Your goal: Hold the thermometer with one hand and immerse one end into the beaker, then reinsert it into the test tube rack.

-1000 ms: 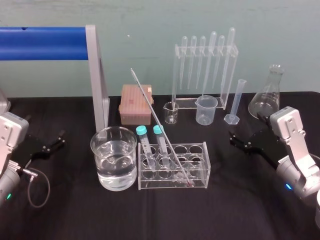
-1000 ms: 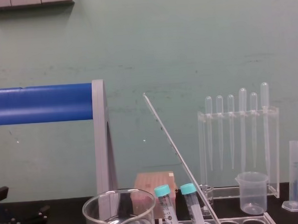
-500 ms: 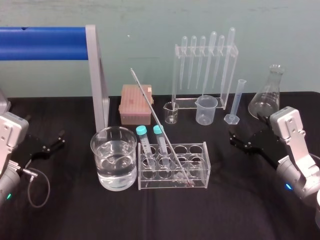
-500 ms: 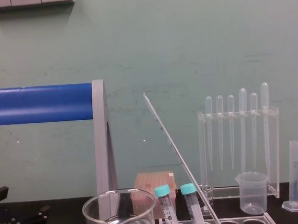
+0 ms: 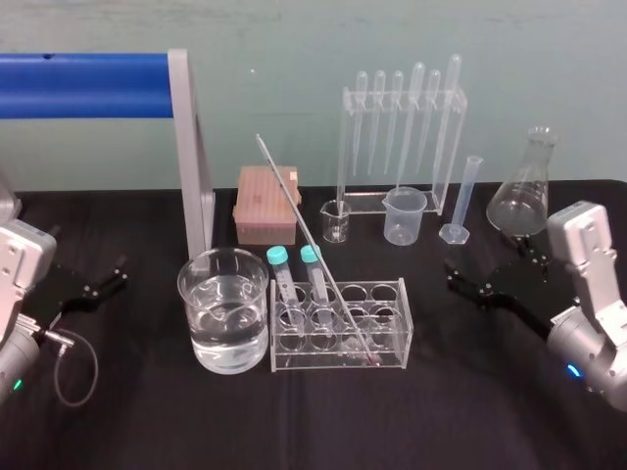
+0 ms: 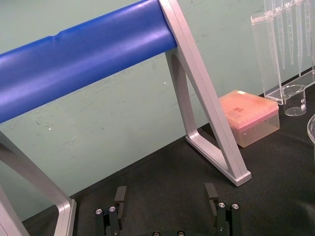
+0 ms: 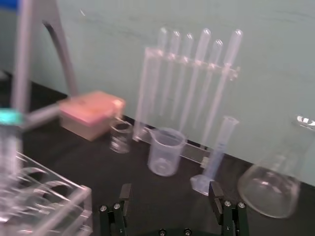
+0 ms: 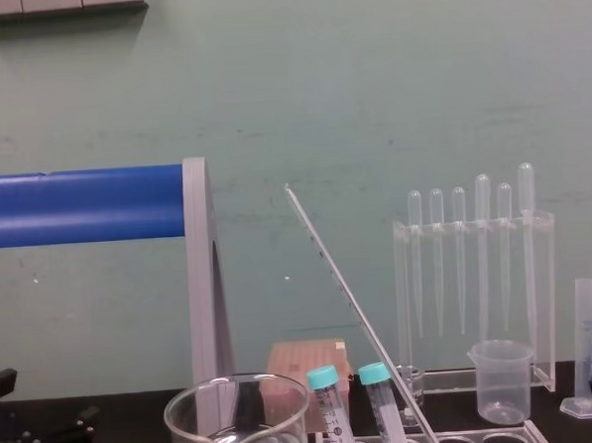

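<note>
My right gripper grabs the thermometer by its upper part next, above the teal-capped tubes and rack point(image 5: 392, 323), since they crowd the thermometer's lower end.
The thermometer point(image 5: 312, 243) leans as a long thin glass rod, its lower end in the test tube rack point(image 5: 392, 323) and its top tilted back to the left. From the chest it is the thermometer point(image 8: 344, 290) rising above the beaker point(image 8: 237, 415). That beaker point(image 5: 223, 308), partly filled with clear liquid, stands just left of the rack. My right gripper point(image 5: 478, 276) hovers open to the right of the rack, and its fingers point(image 7: 215, 194) stand wide apart around nothing. My left gripper point(image 5: 98, 284) rests open at the far left, its fingers point(image 6: 120, 194) apart.
Two teal-capped tubes point(image 5: 294, 279) stand in the rack. Behind are a pink tip box point(image 5: 265, 203), a small glass beaker point(image 5: 335, 221), a plastic beaker point(image 5: 404, 215), a pipette stand point(image 5: 402, 127), a graduated cylinder point(image 5: 460, 201) and a flask point(image 5: 524, 191). A blue-barred frame point(image 5: 191, 147) stands at back left.
My right arm has shifted a little to the right and down, with its gripper still open. The thermometer, the beaker and the left arm have not moved.
</note>
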Robot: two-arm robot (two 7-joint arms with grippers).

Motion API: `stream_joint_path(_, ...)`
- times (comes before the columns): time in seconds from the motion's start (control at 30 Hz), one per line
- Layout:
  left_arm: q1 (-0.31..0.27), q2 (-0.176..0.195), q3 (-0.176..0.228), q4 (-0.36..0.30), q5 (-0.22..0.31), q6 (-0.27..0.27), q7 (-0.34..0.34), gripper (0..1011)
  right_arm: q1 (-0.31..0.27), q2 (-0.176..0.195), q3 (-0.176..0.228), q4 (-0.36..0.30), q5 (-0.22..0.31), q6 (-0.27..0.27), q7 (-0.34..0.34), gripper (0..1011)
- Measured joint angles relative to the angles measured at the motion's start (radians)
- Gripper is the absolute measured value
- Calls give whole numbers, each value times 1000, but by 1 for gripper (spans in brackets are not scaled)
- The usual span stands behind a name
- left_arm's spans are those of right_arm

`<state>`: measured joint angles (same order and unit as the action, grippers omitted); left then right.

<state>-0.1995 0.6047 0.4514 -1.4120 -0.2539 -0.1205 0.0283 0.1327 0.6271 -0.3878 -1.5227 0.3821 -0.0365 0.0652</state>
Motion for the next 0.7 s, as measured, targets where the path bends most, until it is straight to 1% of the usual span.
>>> stream_joint_path(0.07, 0, 0, 0, 0, 0, 0, 0, 1008, -17, 5, 16, -35, 33, 9, 25, 1003)
stream_joint_path(0.1, 0, 0, 0, 0, 0, 0, 0, 1008, -28, 10, 27, -65, 60, 15, 50, 1003)
stream_joint_path(0.2, 0, 0, 0, 0, 0, 0, 0, 1008, -34, 16, 34, -103, 89, 17, 96, 1003)
stream_joint_path(0.23, 0, 0, 0, 0, 0, 0, 0, 1008, -32, 17, 35, -121, 105, 18, 129, 1003)
stream_joint_path(0.3, 0, 0, 0, 0, 0, 0, 0, 1008, -25, 16, 33, -132, 120, 22, 162, 1003)
stream_joint_path(0.4, 0, 0, 0, 0, 0, 0, 0, 1008, 15, 2, 12, -140, 163, 47, 267, 1003)
stream_joint_path(0.5, 0, 0, 0, 0, 0, 0, 0, 1008, 43, -9, -3, -136, 191, 72, 329, 1003)
stream_joint_path(0.53, 0, 0, 0, 0, 0, 0, 0, 1008, 43, -9, -3, -136, 191, 72, 329, 1003)
stream_joint_path(0.57, 0, 0, 0, 0, 0, 0, 0, 1008, 73, -21, -17, -127, 209, 95, 384, 1003)
stream_joint_path(0.6, 0, 0, 0, 0, 0, 0, 0, 1008, 83, -25, -21, -123, 214, 103, 402, 1003)
stream_joint_path(0.63, 0, 0, 0, 0, 0, 0, 0, 1008, 105, -34, -33, -113, 221, 118, 431, 1002)
stream_joint_path(0.7, 0, 0, 0, 0, 0, 0, 0, 1008, 139, -48, -51, -95, 223, 134, 461, 1003)
